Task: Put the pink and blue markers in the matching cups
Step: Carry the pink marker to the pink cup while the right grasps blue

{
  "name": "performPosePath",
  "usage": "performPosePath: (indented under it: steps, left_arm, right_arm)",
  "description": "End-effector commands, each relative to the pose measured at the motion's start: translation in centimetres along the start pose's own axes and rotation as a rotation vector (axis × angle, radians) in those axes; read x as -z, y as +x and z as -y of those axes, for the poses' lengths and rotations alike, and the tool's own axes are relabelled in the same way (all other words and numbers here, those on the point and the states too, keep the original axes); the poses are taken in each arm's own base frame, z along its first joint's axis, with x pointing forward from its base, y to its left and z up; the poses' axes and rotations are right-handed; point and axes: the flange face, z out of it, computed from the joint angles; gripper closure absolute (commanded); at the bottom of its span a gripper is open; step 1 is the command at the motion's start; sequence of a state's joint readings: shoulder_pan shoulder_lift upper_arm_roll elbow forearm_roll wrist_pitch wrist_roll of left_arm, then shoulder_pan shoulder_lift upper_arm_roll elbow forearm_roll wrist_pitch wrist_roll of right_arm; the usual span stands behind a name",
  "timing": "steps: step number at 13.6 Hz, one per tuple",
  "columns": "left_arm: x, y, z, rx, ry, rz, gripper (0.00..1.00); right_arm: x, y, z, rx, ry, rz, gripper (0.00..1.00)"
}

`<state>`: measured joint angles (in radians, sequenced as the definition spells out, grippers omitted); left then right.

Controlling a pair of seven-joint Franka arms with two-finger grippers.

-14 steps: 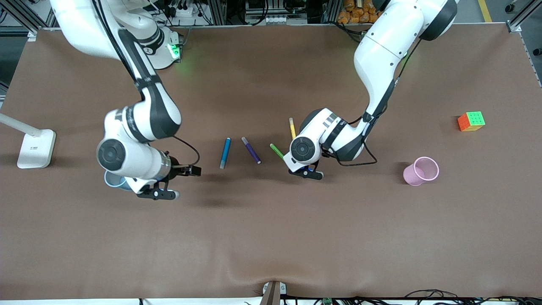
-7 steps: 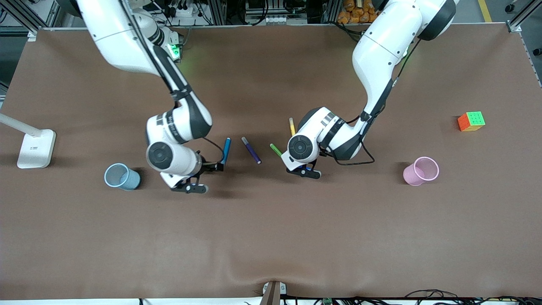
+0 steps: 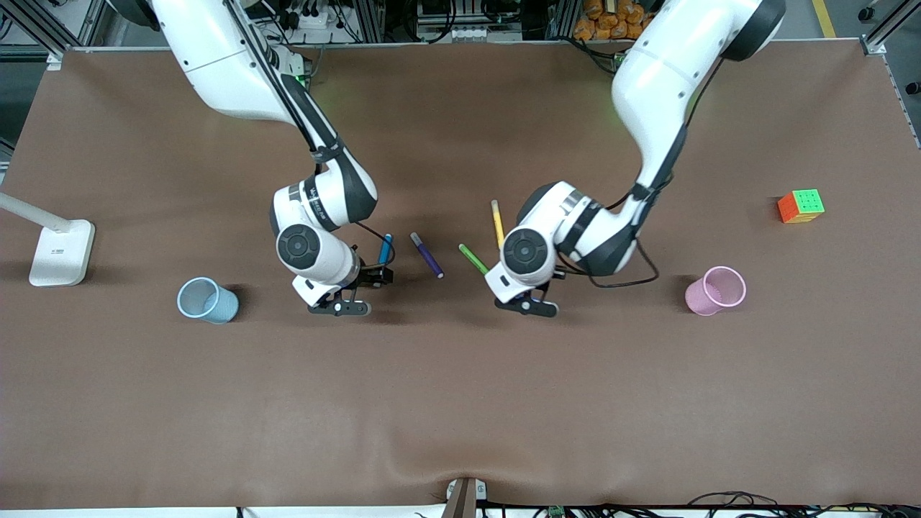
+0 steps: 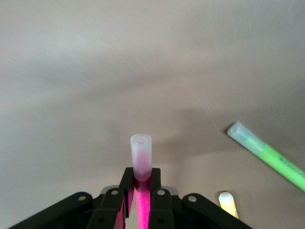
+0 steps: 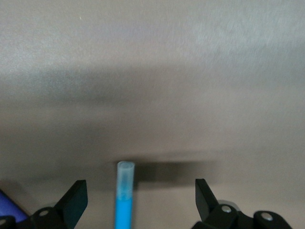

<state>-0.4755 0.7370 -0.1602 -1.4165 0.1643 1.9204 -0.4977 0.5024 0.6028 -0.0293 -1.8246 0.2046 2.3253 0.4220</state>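
My right gripper grabs the blue marker by its blue body (image 3: 385, 247) next, to place it in the light blue cup (image 3: 206, 300).
My left gripper (image 3: 529, 306) is shut on the pink marker (image 4: 141, 157), whose pale end sticks out past the fingertips over bare table; the hand hides the marker in the front view. My right gripper (image 3: 345, 306) is open and low over the blue marker (image 3: 386, 248). In the right wrist view the marker's grey tip (image 5: 125, 183) lies between the spread fingers (image 5: 76, 198), touching neither. The light blue cup (image 3: 206, 300) stands toward the right arm's end. The pink cup (image 3: 714, 291) stands toward the left arm's end.
A dark purple pen (image 3: 427, 255), a green pen (image 3: 472, 258) and a yellow pen (image 3: 497, 223) lie between the two hands. A colour cube (image 3: 801, 206) sits past the pink cup. A white lamp base (image 3: 61, 252) stands at the right arm's end.
My right arm has swung from over the blue cup to the blue marker, uncovering the cup. My left gripper has shifted a little, still shut on the pink marker.
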Motion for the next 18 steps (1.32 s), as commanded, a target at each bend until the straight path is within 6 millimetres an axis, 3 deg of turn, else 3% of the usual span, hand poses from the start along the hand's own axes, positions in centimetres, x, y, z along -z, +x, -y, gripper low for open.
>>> performPosePath:
  steps: [1, 4, 7, 8, 13, 16, 17, 18]
  left_arm:
    - [7.0, -0.3, 5.4, 0.063, 0.018, -0.057, 1.00]
    - [10.7, -0.8, 9.0, 0.108, 0.052, -0.074, 1.00]
    - [15.2, -1.4, 14.7, 0.147, 0.028, -0.098, 1.00]
    - [16.3, -1.8, 15.4, 0.133, 0.022, -0.109, 1.00]
    - [19.1, -2.1, 22.4, 0.033, -0.024, -0.122, 1.00]
    - [21.4, -4.0, 26.5, -0.021, -0.079, -0.095, 1.00]
    - [21.4, -4.6, 27.7, -0.007, -0.112, -0.059, 1.00]
    - [21.2, -4.9, 28.1, -0.006, -0.136, -0.035, 1.00]
  right_arm:
    - [-0.2, -1.2, 0.6, -0.093, -0.046, -0.029, 0.00]
    - [-1.3, -1.8, 0.9, -0.087, -0.049, -0.060, 0.00]
    - [-1.6, -2.0, 1.5, -0.076, -0.046, -0.071, 0.00]
    - [-1.7, -2.1, 1.8, -0.071, -0.039, -0.083, 0.00]
    - [-2.5, -2.2, 1.8, -0.070, -0.041, -0.080, 0.00]
    - [-2.8, -2.9, 2.3, -0.059, -0.048, -0.076, 0.00]
    - [-2.8, -2.9, 2.4, -0.057, -0.048, -0.076, 0.12]
    - [-2.7, -2.9, 2.3, -0.060, -0.046, -0.077, 0.32]
